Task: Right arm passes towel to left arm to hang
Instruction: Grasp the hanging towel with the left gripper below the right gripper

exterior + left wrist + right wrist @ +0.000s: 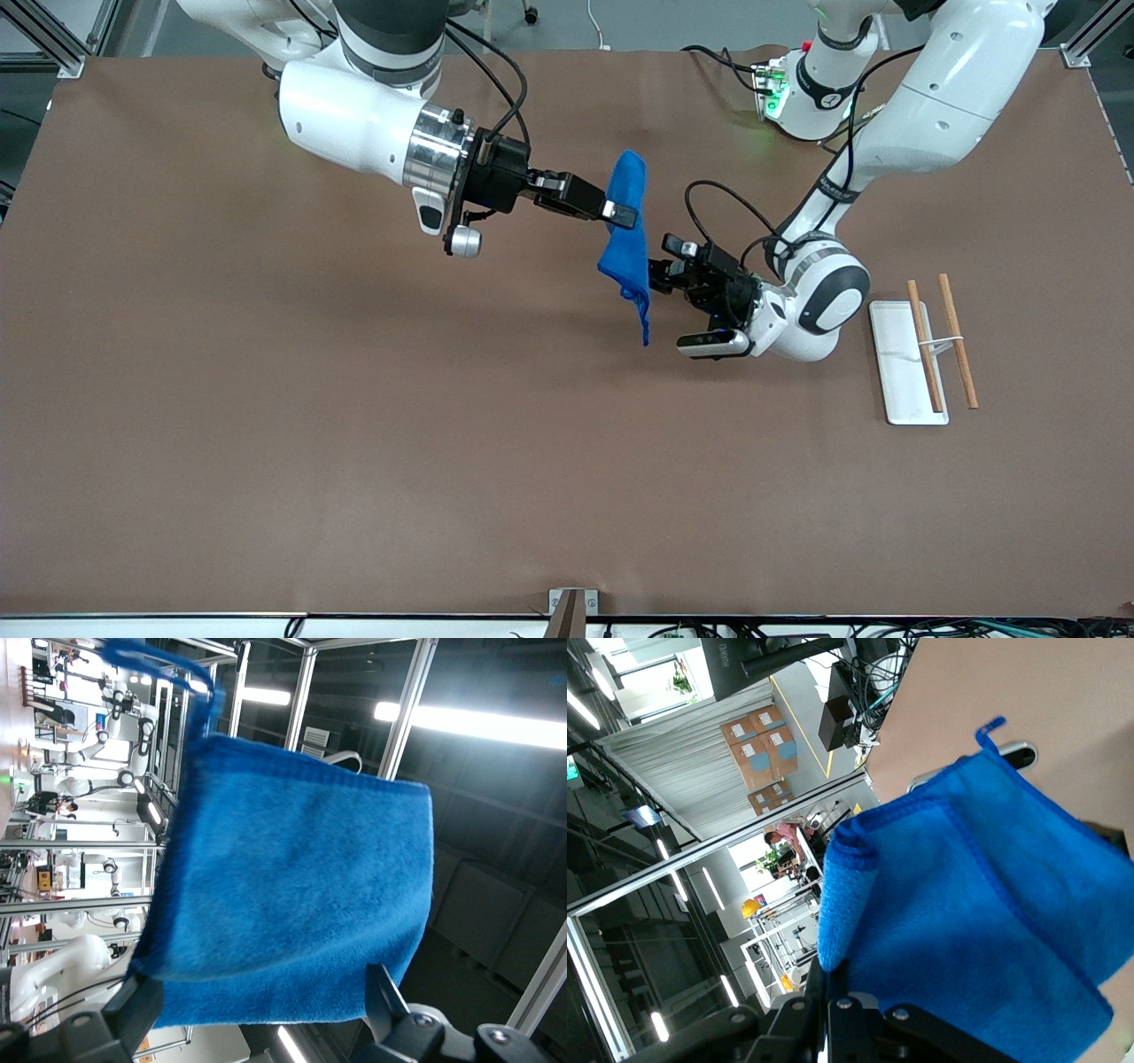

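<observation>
My left gripper grabs the towel by the edge beside its hanging loop next, which leaves the towel's hanging loop free for the wooden rods.
The bright-blue towel (pixel 627 244) hangs in the air over the middle of the table, with one corner drooping down. My right gripper (pixel 623 214) is shut on its upper part; in the right wrist view (pixel 833 988) the jaws pinch a folded edge of the towel (pixel 966 921). My left gripper (pixel 661 264) is open at the towel's lower part, on the side toward the left arm's end. In the left wrist view the towel (pixel 292 895) takes up the middle of the frame, and its edge lies between the spread fingers (pixel 133 1010) of the left gripper (pixel 259 1008).
A white tray (pixel 893 354) lies on the table toward the left arm's end, with two wooden rods (pixel 959 353) over and beside it. The left arm's green-lit base (pixel 780 89) stands at the table's back edge.
</observation>
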You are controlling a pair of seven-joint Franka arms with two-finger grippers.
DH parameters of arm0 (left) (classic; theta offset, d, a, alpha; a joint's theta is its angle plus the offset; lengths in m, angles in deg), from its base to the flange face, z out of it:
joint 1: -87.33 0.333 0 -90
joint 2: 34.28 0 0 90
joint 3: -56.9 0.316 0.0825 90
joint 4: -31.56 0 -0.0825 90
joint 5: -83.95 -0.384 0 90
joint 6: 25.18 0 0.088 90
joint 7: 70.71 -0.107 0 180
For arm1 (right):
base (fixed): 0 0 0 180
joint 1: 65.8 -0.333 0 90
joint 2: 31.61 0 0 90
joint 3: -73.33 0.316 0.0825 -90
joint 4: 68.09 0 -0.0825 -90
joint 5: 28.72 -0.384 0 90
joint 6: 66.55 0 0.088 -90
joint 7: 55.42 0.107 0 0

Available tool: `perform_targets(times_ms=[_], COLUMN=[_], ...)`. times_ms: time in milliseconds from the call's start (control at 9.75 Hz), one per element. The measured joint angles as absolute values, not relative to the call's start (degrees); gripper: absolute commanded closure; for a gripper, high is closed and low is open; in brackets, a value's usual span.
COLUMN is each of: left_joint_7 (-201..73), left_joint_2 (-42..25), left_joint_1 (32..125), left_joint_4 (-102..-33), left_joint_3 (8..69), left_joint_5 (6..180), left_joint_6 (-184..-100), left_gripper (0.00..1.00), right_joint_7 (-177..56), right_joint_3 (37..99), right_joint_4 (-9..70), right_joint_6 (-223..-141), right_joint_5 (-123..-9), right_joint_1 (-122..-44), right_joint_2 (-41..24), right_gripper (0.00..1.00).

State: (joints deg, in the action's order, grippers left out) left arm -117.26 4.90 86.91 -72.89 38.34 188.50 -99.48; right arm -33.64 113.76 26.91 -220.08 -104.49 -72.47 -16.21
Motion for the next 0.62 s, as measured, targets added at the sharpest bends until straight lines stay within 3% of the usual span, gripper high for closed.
perform_targets(times_ms=[308, 615], left_joint_7=[-118.14, -118.15], left_joint_2=[10.42, 11.14], left_joint_1=[87.05, 86.91], left_joint_4=[-67.66, -65.88], left_joint_3=[38.45, 37.55], left_joint_5=[188.5, 189.0], left_joint_6=[-99.47, -99.37], left_gripper=[0.0, 0.0], right_joint_7=[-27.12, -26.6], right_joint_3=[114.02, 114.04], right_joint_4=[26.1, 26.1], right_joint_6=[-220.16, -220.19], right_joint_5=[-104.5, -104.5], right_joint_1=[-72.47, -72.47], right_joint_2=[-17.11, -17.38], right_gripper=[1.0, 1.0])
